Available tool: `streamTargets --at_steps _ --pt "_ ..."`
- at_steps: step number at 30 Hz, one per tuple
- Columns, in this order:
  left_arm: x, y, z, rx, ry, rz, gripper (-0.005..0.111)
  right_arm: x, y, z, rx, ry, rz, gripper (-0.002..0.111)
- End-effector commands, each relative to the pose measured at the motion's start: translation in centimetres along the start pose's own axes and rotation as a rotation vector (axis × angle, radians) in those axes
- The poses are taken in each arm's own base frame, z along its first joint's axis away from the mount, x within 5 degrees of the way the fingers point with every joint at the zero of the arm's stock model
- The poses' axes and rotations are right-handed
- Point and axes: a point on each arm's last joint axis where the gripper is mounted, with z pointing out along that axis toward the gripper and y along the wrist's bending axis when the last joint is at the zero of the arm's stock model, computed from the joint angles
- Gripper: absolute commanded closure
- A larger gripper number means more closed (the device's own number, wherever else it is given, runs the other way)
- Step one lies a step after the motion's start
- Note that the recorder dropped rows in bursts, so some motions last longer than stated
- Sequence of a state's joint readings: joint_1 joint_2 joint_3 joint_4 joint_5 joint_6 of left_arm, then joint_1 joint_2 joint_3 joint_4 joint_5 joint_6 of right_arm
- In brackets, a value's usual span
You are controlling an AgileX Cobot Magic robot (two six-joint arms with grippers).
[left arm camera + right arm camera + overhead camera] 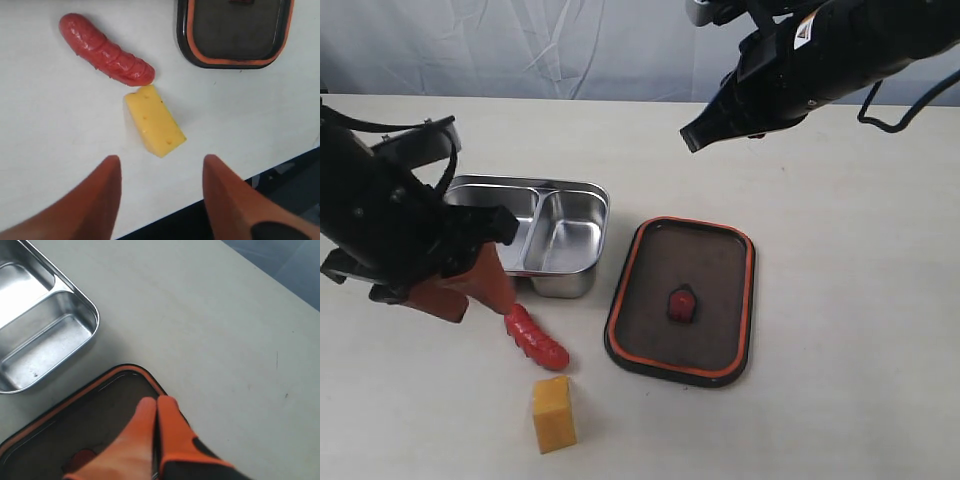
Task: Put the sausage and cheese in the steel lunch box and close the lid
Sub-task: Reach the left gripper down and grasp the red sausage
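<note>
The red sausage should go in the steel lunch box, so I will next grab it with my left gripper by its middle (534,337) (107,53).
The red sausage (535,337) (105,50) lies on the table just in front of the steel lunch box (567,283) (95,315), which holds no food. Nearer the front edge stands the yellow cheese (553,414) (154,121), close to the sausage's end. The dark lid (705,262) (235,35) (100,405) lies flat to the right of the box, orange rim and red valve facing up. My left gripper (480,303) (161,160) is open above the table left of the sausage, with nothing between its fingers. My right gripper (692,140) (157,401) hovers high over the lid's far corner, shut and empty.
The table's front edge (210,200) runs just past the cheese, with dark floor beyond it. A grey curtain (570,45) hangs behind the table. Bare tabletop (850,300) extends to the right of the lid.
</note>
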State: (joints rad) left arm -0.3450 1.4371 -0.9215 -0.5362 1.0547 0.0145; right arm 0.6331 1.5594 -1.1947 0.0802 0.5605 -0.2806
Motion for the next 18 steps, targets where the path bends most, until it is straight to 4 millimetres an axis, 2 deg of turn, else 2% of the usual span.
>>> streamTargets --at_steps 1,4,8,15,18 --pt "-0.3 0.2 1.5 0.006 0.058 -0.067 0.049 0.0 -0.3 -0.3 0.013 -0.011 -0.001 0.108" --pt "-1.2 1.4 3.5 -0.015 -0.023 -0.196 0.049 0.0 -0.3 -0.3 0.013 -0.011 -0.001 0.108" --pt "-1.3 2.3 5.4 0.017 -0.061 -0.322 0.049 0.0 -0.3 -0.3 0.019 -0.010 -0.010 0.108" --pt "-1.9 2.7 6.6 0.002 -0.193 -0.361 0.049 -0.1 -0.3 -0.3 0.020 -0.016 -0.004 0.108" --pt "-1.9 2.8 8.6 -0.039 -0.144 -0.342 0.049 -0.1 -0.3 -0.3 0.020 -0.014 0.000 0.108"
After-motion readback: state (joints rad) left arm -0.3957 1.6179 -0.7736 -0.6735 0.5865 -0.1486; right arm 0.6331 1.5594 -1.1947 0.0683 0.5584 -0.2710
